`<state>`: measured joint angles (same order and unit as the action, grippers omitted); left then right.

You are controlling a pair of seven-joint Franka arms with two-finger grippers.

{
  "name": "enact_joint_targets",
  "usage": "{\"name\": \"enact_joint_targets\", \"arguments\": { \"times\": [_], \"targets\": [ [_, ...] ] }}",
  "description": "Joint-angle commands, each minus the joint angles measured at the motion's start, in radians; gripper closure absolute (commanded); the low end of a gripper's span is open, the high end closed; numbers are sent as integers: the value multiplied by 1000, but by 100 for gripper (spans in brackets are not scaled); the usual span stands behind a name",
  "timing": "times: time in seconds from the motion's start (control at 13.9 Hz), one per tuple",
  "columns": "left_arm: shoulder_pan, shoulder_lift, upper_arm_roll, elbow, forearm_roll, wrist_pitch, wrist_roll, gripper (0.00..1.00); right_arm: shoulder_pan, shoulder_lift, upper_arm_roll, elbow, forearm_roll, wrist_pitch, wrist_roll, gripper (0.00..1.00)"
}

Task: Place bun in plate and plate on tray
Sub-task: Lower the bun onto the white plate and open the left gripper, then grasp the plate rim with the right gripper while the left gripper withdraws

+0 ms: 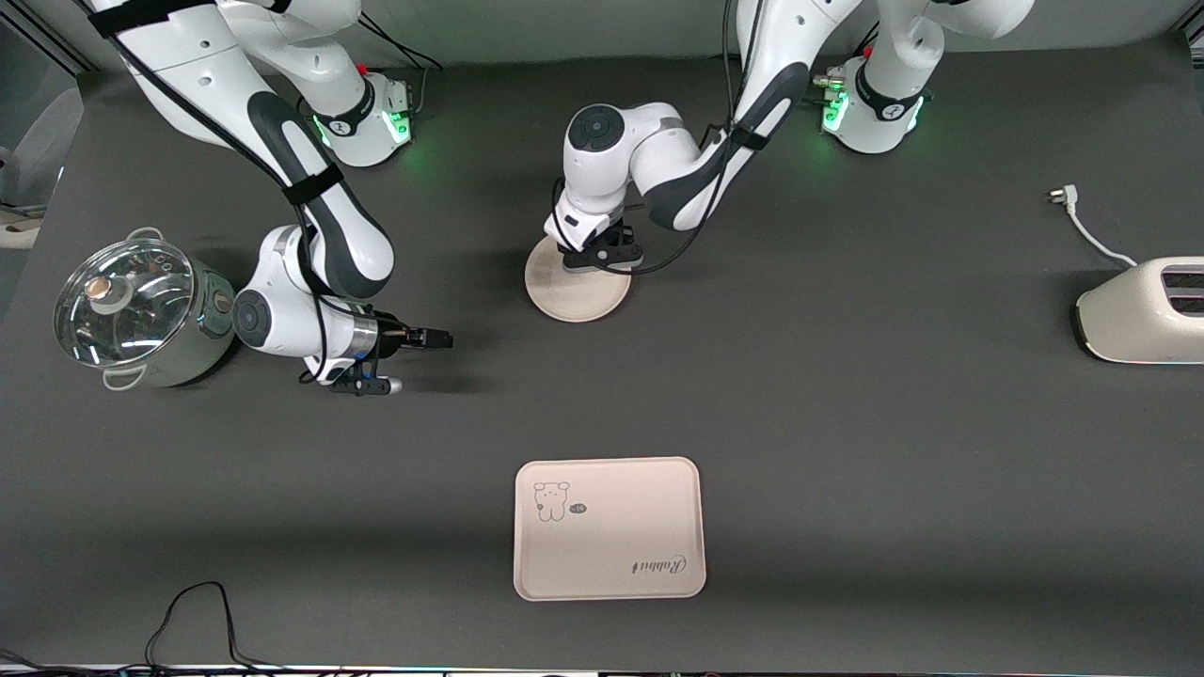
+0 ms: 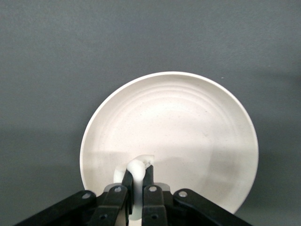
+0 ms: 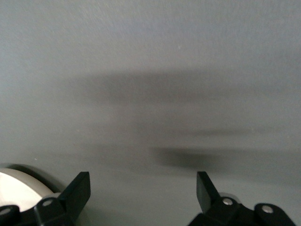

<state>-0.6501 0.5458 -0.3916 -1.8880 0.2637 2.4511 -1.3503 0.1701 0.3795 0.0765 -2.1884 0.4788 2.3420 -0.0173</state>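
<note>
The off-white bun (image 2: 137, 167) is low over the plate's inner surface in the left wrist view, so it is time for my left gripper to open now.
The round cream plate (image 1: 576, 290) lies on the dark table in the middle, farther from the front camera than the tray (image 1: 609, 531), which has a cartoon animal and "Rabbit" lettering. My left gripper (image 1: 594, 259) is over the plate's edge nearest the robots' bases. In the left wrist view this gripper (image 2: 138, 176) is shut on the off-white bun (image 2: 137, 167), held low over the plate (image 2: 178, 127). The bun is hidden in the front view. My right gripper (image 1: 442, 338) is open and empty over bare table beside the pot; its wrist view (image 3: 143, 188) shows only table between the fingers.
A pale green electric pot with a glass lid (image 1: 132, 310) stands at the right arm's end of the table. A white toaster (image 1: 1143, 310) and a loose plug with cable (image 1: 1082, 221) lie at the left arm's end. A black cable (image 1: 188, 616) runs along the front edge.
</note>
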Motion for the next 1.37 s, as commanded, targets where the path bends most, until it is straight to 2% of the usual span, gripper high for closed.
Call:
{"name": "enact_joint_targets", "arguments": {
  "times": [0.0,0.07,0.14,0.22,0.51,0.65,0.79,1.01,1.15,1.3],
  "targets": [
    [-23,13,17,15,28,5,-50,66,29,-36,-6,-45,34,22,-33,0],
    [-25,13,19,15,29,5,-50,44,29,-34,-6,-48,34,19,-33,0],
    [-25,13,19,14,29,2,-52,9,29,-34,-6,-51,34,14,-33,0],
    [-26,13,19,12,29,0,-52,0,35,-34,-6,-53,34,13,-33,0],
    [-23,8,19,13,29,-6,-66,0,81,-33,-3,-53,38,8,-30,0],
    [-11,-13,19,13,31,-17,-56,0,146,-34,-6,-53,121,10,-30,0],
    [12,-61,28,21,61,-70,-44,0,176,-34,-6,-57,165,16,-27,0],
    [93,-142,22,24,54,-139,109,0,225,-34,-7,-63,202,39,-23,1],
    [159,-190,17,30,43,-173,215,0,282,-36,-7,-102,257,111,-21,3],
    [229,-228,19,50,-54,-187,357,0,325,-37,-7,-126,280,151,-19,3]
  ]
}}
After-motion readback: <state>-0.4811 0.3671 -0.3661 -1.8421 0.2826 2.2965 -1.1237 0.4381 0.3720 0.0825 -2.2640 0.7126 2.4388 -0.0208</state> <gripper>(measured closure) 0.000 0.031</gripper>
